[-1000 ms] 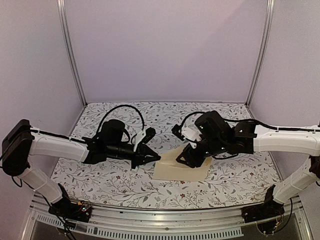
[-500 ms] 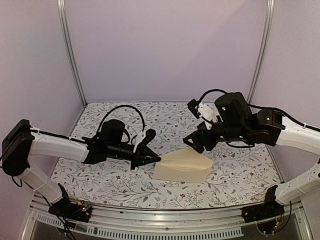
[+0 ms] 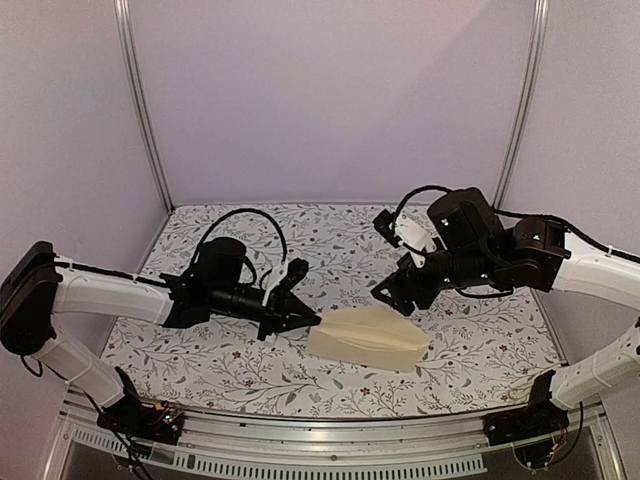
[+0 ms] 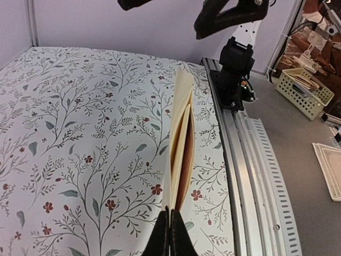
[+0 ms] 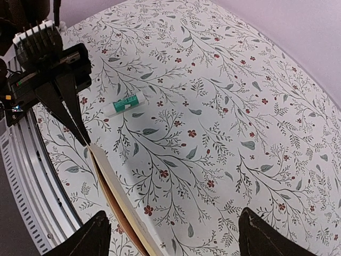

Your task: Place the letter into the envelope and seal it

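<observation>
The letter (image 4: 186, 154) needs to settle inside for sealing, so the robot's right gripper will next pinch the cream envelope's far layer (image 4: 182, 87) along its open edge.
The cream envelope (image 3: 365, 338) lies at the table's front centre, with its left edge lifted and its layers bulging apart. My left gripper (image 3: 313, 320) is shut on that left edge; its black tips (image 4: 169, 221) pinch the cream paper (image 4: 181, 133). Between the layers shows the envelope's own tan-brown, shaded inside (image 4: 186, 154). My right gripper (image 3: 392, 293) hangs wide open above the envelope's far right side, touching nothing. In the right wrist view the envelope's edge (image 5: 114, 197) runs under the open right gripper (image 5: 173, 213) toward the left gripper's tips (image 5: 80, 136).
A white and green glue stick (image 5: 123, 103) lies on the floral tablecloth (image 3: 470, 350) beyond the left gripper. The aluminium rail (image 4: 256, 160) runs along the table's near edge. Off the table stand a yellow basket (image 4: 303, 90) and a loose bordered sheet (image 4: 330, 170).
My right gripper has lifted off the envelope, moved up and to the right, and opened wide. The envelope's top layer has bulged upward. The left gripper keeps its hold in place.
</observation>
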Available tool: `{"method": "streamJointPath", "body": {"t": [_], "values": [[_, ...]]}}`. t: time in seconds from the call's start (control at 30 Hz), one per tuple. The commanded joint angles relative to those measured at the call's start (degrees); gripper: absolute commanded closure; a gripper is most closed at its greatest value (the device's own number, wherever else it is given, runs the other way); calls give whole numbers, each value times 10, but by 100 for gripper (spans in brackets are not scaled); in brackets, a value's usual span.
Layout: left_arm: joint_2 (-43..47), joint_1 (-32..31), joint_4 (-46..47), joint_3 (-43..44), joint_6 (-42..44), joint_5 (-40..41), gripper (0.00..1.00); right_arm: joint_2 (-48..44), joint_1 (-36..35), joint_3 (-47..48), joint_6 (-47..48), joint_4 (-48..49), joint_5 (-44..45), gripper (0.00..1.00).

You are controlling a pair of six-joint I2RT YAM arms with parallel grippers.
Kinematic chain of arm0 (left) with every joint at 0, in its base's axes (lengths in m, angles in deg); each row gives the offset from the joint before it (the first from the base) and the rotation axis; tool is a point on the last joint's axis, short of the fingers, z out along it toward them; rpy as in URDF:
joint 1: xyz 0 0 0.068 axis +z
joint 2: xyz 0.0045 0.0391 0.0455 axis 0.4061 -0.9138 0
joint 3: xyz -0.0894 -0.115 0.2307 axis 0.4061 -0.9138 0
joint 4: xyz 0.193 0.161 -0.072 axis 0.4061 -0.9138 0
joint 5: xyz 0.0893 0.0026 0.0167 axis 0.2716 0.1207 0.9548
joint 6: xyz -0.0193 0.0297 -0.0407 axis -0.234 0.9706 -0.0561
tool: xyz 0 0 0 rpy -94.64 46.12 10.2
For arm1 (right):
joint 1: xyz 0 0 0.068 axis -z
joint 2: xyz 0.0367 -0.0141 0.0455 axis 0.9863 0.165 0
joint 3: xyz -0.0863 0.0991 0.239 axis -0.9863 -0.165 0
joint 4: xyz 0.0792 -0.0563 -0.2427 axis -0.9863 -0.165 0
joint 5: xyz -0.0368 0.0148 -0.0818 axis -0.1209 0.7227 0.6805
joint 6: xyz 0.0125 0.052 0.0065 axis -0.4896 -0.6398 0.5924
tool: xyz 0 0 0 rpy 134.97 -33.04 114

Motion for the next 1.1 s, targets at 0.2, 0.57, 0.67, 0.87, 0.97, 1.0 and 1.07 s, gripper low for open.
{"method": "streamJointPath", "body": {"t": [0.2,0.57,0.67,0.87,0.97,1.0,1.07], "values": [[13,7,-6,-8,13,-12,100,2,25,17,82,-18,-103,1],[4,7,-4,-4,11,-8,100,81,29,-3,99,-16,-165,4],[5,7,-4,-4,11,-7,100,105,30,4,103,-17,-165,9],[3,8,-3,-3,11,-4,100,125,34,12,111,-17,-168,34],[3,8,-3,-4,10,0,100,126,35,10,116,-13,-169,51],[4,8,-3,-4,9,1,100,126,35,10,116,-12,-170,57],[4,8,-3,-4,8,3,100,127,36,7,117,-12,-175,66]]}}
